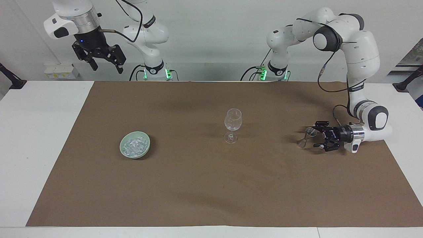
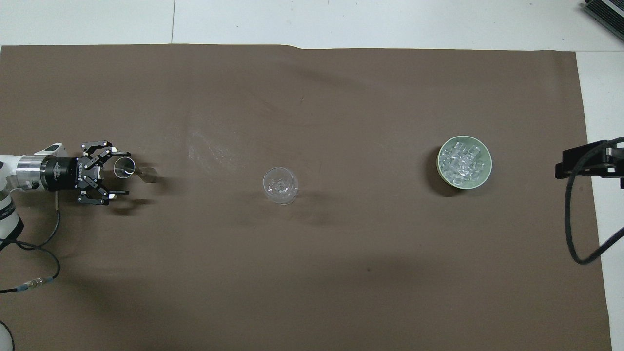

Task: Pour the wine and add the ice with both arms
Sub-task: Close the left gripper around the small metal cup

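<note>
I should grab the small metal cup with my left gripper, to pour wine into the glass in the middle of the table [image 2: 281, 186].
A small metal cup stands on the brown mat toward the left arm's end of the table. I cannot make out wine in it. My left gripper [image 1: 314, 137] [image 2: 123, 174] lies low and level, open, with its fingers on either side of that metal cup and not closed on it. A taller clear wine glass [image 1: 233, 124] [image 2: 280, 185] stands at mid-table. The ice [image 1: 133, 145] [image 2: 462, 161] is heaped in a pale green bowl [image 1: 146, 144] [image 2: 486, 171] toward the right arm's end. My right gripper [image 1: 108, 68] hangs open, high over the table's edge at that end.
The brown mat [image 1: 211, 191] covers most of the white table [image 1: 39, 132]. A black cable [image 2: 575, 219] trails from the right arm over the mat's edge. Another cable [image 2: 34, 253] lies by the left arm.
</note>
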`<state>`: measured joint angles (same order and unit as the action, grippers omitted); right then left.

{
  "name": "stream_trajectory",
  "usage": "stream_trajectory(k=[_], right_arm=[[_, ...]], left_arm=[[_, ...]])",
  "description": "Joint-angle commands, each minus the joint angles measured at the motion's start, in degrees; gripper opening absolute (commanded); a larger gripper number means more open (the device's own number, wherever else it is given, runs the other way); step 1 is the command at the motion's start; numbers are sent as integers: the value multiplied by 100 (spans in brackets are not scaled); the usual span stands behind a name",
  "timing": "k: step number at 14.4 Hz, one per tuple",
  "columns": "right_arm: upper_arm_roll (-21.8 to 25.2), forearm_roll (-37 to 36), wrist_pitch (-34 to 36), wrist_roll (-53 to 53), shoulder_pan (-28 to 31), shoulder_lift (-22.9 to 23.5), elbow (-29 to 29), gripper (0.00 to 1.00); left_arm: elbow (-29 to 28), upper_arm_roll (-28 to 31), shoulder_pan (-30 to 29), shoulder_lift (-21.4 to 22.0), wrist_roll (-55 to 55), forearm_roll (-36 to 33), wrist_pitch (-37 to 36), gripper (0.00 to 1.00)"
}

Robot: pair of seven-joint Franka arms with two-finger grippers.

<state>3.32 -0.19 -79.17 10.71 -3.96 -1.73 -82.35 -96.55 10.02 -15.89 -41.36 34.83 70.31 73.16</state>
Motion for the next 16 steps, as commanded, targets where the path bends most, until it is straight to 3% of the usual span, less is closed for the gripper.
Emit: stream_trajectory(k=[1,16], right_arm=[[-41,54,-108,-166,124,-3,-70,100],[-59,80,-29,-184,106,-29,-79,100]], left_arm=[[-206,26,112,145,-81,141,14,100],[-285,26,235,269,-90,141,181,100]])
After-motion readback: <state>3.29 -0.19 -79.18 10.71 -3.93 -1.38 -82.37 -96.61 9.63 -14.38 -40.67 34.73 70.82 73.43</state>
